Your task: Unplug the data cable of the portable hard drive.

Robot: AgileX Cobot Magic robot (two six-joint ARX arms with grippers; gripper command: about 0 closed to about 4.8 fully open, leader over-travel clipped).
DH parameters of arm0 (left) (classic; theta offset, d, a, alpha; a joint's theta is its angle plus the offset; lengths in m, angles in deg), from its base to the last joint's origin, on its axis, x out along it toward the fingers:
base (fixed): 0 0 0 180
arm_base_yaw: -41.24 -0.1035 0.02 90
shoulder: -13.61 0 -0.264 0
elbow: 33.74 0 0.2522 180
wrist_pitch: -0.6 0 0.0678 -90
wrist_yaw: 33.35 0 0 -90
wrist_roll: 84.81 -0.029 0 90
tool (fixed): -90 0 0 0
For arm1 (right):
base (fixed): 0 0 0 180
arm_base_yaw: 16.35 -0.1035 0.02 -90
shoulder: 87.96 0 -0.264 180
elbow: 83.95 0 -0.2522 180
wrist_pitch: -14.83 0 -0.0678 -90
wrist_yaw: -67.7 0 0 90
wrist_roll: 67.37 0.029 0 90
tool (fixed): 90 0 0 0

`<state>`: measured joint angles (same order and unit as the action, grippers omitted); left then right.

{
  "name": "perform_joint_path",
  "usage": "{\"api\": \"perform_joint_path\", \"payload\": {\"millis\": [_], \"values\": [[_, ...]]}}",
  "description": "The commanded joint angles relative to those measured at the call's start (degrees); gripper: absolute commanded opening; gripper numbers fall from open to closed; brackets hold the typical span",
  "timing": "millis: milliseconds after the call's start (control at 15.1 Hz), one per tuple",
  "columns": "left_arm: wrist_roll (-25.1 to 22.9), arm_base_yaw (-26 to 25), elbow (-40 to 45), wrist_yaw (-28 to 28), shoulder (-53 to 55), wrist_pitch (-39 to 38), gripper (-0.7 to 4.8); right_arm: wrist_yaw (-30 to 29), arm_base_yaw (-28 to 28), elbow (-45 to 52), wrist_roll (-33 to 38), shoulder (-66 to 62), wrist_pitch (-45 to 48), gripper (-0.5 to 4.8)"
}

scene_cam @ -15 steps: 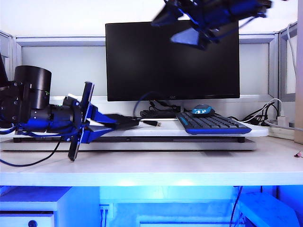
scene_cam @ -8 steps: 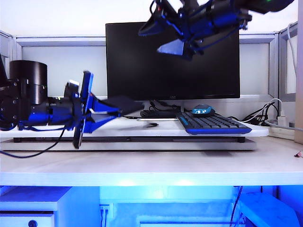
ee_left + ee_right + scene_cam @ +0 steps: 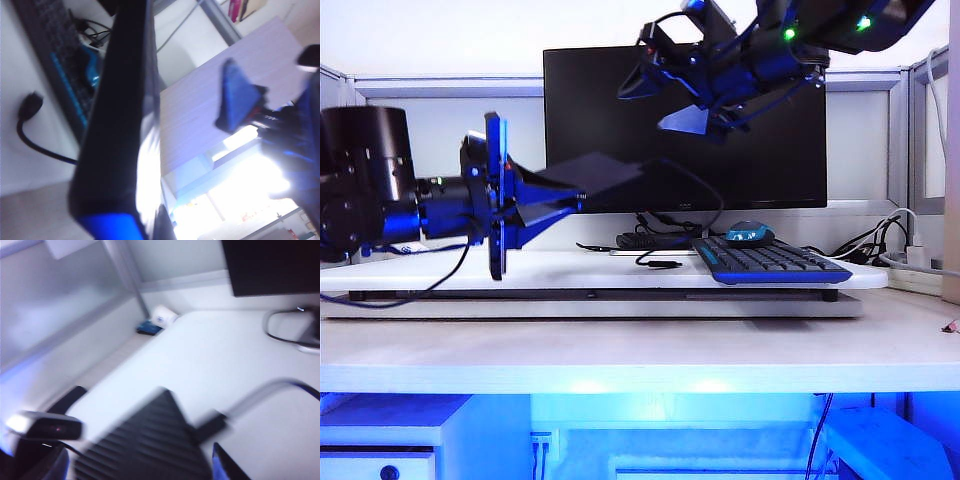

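My right gripper is to unplug the cable from the portable hard drive (image 3: 147, 445) next, so it should grab the data cable by its black plug (image 3: 210, 427).
My left gripper (image 3: 565, 192) is shut on the portable hard drive (image 3: 600, 172), a flat black box held tilted in the air in front of the monitor's lower left corner. The data cable (image 3: 665, 264) runs from the drive's far end, and its USB plug lies loose on the white platform. The left wrist view shows the drive (image 3: 120, 110) edge-on between my left gripper's (image 3: 135, 225) jaws, with the cable's plug (image 3: 31, 104) beyond it. My right gripper (image 3: 642, 108) hangs open just above the drive's cable end. In the right wrist view the ribbed drive (image 3: 145, 445) and the plugged-in cable (image 3: 212, 424) lie below the open right gripper (image 3: 140, 460).
A black monitor (image 3: 750, 140) stands behind. A black-and-blue keyboard (image 3: 770, 262) and a blue mouse (image 3: 748, 233) lie on the white platform (image 3: 560, 275) to the right. White power cords and a socket strip (image 3: 915, 262) sit at the far right.
My left gripper has lifted the hard drive off the platform and tilted it upward. My right gripper has come down and leftward toward the drive's cable end. The cable's loose plug has shifted right.
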<state>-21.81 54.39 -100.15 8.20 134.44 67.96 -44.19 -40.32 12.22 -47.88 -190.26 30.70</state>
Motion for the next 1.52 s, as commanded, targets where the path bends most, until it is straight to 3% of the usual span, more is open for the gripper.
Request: {"api": "perform_joint_path", "payload": {"millis": [66,265,331,728,860,1059,1258,1390,1522], "values": [[-0.9,0.0,-0.2,-0.7,-1.6,2.2,-0.06,0.6,1.0,-0.3,0.3,0.1,-0.7,3.68],[-1.3,0.0,-0.2,-1.3,-4.1,2.1,-0.06,0.8,1.2,-0.3,0.3,-0.2,-0.5,3.68],[-1.2,0.0,-0.2,-2.5,-6.0,2.1,-0.06,0.5,1.2,-1.8,4.3,-2.8,2.4,3.68],[-0.4,0.0,-0.2,-4.3,-6.5,2.1,-0.06,0.0,1.2,-6.0,4.4,-4.2,2.3,3.64],[0.2,0.2,-0.2,-4.3,-6.6,2.1,-0.07,0.2,1.2,-6.7,4.5,-5.1,2.4,3.25],[0.7,0.3,-0.2,-4.3,-7.1,2.1,-0.06,-0.1,1.2,-6.8,4.9,-6.3,3.7,3.22],[0.9,0.5,-0.3,-4.7,-7.7,2.2,-0.06,0.1,1.2,-6.8,6.3,-7.0,6.3,2.43],[0.9,0.8,-0.3,-5.5,-8.0,2.2,-0.06,-0.1,1.1,-7.0,6.3,-7.0,7.0,1.26],[0.9,1.1,-0.4,-5.7,-8.0,2.2,-0.06,-0.4,1.1,-7.4,6.3,-7.0,7.1,0.92]]}}
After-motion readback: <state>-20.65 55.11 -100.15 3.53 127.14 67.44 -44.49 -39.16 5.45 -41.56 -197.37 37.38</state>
